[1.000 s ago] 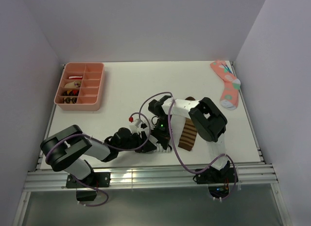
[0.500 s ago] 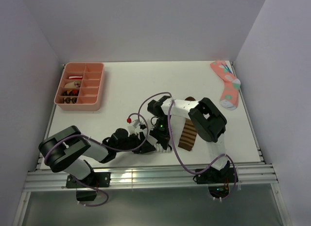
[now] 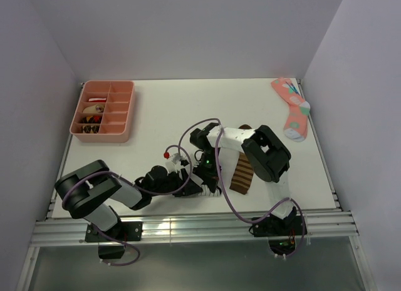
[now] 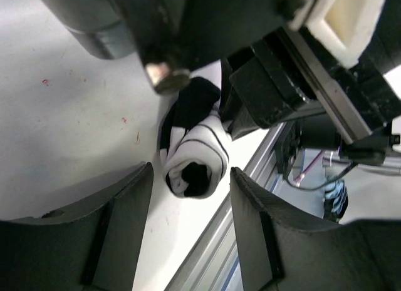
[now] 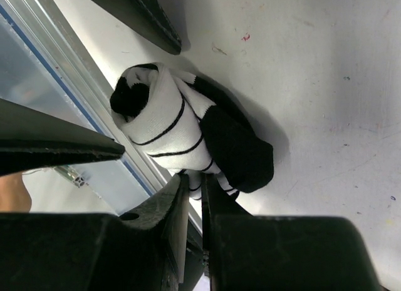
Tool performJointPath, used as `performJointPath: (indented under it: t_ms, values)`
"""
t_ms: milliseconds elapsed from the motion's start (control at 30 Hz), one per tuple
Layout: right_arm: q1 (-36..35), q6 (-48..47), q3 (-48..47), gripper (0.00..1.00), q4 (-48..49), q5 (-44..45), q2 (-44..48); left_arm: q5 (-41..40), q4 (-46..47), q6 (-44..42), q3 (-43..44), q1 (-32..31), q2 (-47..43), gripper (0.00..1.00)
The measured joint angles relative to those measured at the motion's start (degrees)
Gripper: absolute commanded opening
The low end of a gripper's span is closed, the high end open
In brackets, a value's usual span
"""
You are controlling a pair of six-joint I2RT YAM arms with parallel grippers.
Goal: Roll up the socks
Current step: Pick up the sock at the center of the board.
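Observation:
Next, my left gripper grabs the rolled white sock across its end-on roll end [image 3: 202, 189] [image 4: 195, 169], black part included, to place it lengthwise in the tray.
The small white sock [image 5: 164, 121] with thin black stripes lies rolled up near the table's front edge, its black part [image 5: 238, 147] beside the roll. My right gripper [image 5: 195, 189] is shut on the striped end of this sock. In the left wrist view the roll [image 4: 195, 158] shows end-on, just beyond my left gripper [image 4: 191, 231], which is open around empty space. From above, both grippers [image 3: 193, 186] [image 3: 210, 178] meet over the white sock [image 3: 210, 190]. The brown-and-tan striped sock [image 3: 243, 172] lies flat to the right, partly under the right arm.
A pink divided tray [image 3: 104, 111] with small items stands at the back left. A pink dotted sock [image 3: 292, 108] lies at the back right. The table's metal front rail [image 3: 188, 225] runs just in front of the roll. White walls enclose three sides.
My left wrist has shifted slightly to the left and its jaws have widened a little. The right arm and the rolled sock have stayed put.

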State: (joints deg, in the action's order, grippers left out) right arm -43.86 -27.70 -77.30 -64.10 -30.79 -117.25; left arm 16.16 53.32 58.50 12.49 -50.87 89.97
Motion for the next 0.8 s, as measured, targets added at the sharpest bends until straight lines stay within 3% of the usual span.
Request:
performJointPath:
  t_ms: [467, 800]
  values:
    - [0.0, 0.7, -0.1, 0.08, -0.1, 0.1, -0.1, -8.9, 7.3, 5.5, 0.4, -4.3, 5.3, 0.54]
    - [0.1, 2.2, -0.7, 0.08, -1.1, 0.2, -1.0, -10.2, 7.9, 6.1, 1.4, -4.4, 7.8, 0.3]
